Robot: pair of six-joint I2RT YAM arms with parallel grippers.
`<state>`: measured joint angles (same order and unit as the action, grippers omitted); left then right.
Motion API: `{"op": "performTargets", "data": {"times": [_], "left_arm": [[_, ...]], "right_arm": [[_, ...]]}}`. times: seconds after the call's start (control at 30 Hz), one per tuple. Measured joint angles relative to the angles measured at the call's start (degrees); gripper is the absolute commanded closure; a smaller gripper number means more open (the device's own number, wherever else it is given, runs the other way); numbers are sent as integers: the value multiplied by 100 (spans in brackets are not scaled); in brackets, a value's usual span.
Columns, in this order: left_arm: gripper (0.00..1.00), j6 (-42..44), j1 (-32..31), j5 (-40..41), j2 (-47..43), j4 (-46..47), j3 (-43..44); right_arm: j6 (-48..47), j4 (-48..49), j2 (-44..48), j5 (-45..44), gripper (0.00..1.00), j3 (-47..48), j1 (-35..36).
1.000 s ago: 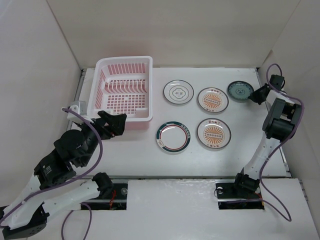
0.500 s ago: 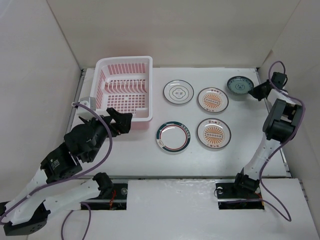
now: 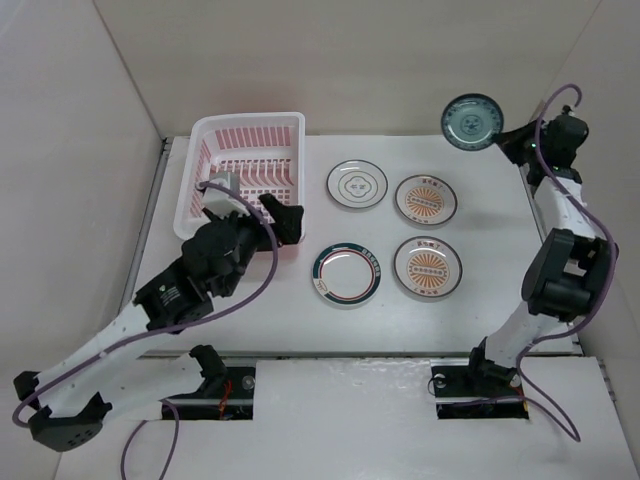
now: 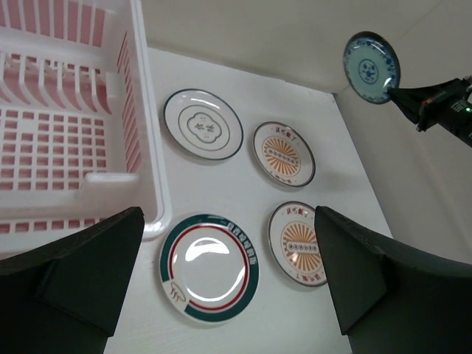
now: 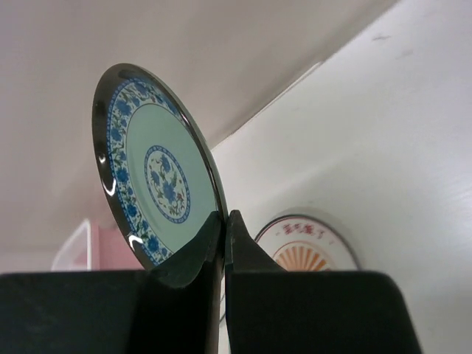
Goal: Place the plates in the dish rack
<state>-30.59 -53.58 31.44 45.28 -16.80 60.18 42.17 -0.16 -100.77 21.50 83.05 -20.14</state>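
My left gripper grabs the pale green, blue-flowered plate's free rim (image 3: 445, 115) next, opposite my right gripper, to load the plate edgewise into the rack (image 3: 250, 120).
My right gripper (image 3: 505, 140) is shut on the rim of the small pale green, blue-flowered plate (image 3: 472, 122) and holds it on edge, high above the table's far right; the right wrist view shows the jaws (image 5: 223, 217) pinching the plate (image 5: 155, 184). My left gripper (image 3: 285, 218) is open and empty at the front right corner of the pink dish rack (image 3: 250, 120). In the left wrist view the green-rimmed plate (image 4: 209, 267) lies ahead, between its open fingers. The ringed plate (image 3: 356, 185), two sunburst plates (image 3: 425, 199) (image 3: 427, 267) and the green-rimmed plate (image 3: 347, 273) lie flat.
The rack (image 4: 140, 133) has no plates in it and stands at the table's back left, with a gap between it and the left wall. White walls close in the table on the left, back and right. The right arm reaches up along the right wall.
My right gripper has lifted the pale green, blue-flowered plate off the table and turned it on edge. My left arm has swung right along the rack's front, toward the plates.
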Motion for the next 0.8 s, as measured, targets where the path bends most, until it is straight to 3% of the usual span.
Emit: {"op": "performTargets", "data": {"times": [0.13, 0.33, 0.53, 0.8], "left_arm": [[0, 426, 0, -175, 669, 1049, -50], [0, 1368, 55, -1021, 1816, 2435, -35], [0, 1799, 402, -1274, 2444, 2874, 168], [0, 2144, 850, -1996, 2507, 3589, 61]], "right_arm": [[-413, 260, 269, 417, 100, -387, 695], [-938, 977, 1054, 1408, 100, -1757, 1401], [-1325, 1325, 1764, 1784, 100, -2201, 1464], [-1705, 1495, 2015, 2299, 100, -2157, 1987]]}}
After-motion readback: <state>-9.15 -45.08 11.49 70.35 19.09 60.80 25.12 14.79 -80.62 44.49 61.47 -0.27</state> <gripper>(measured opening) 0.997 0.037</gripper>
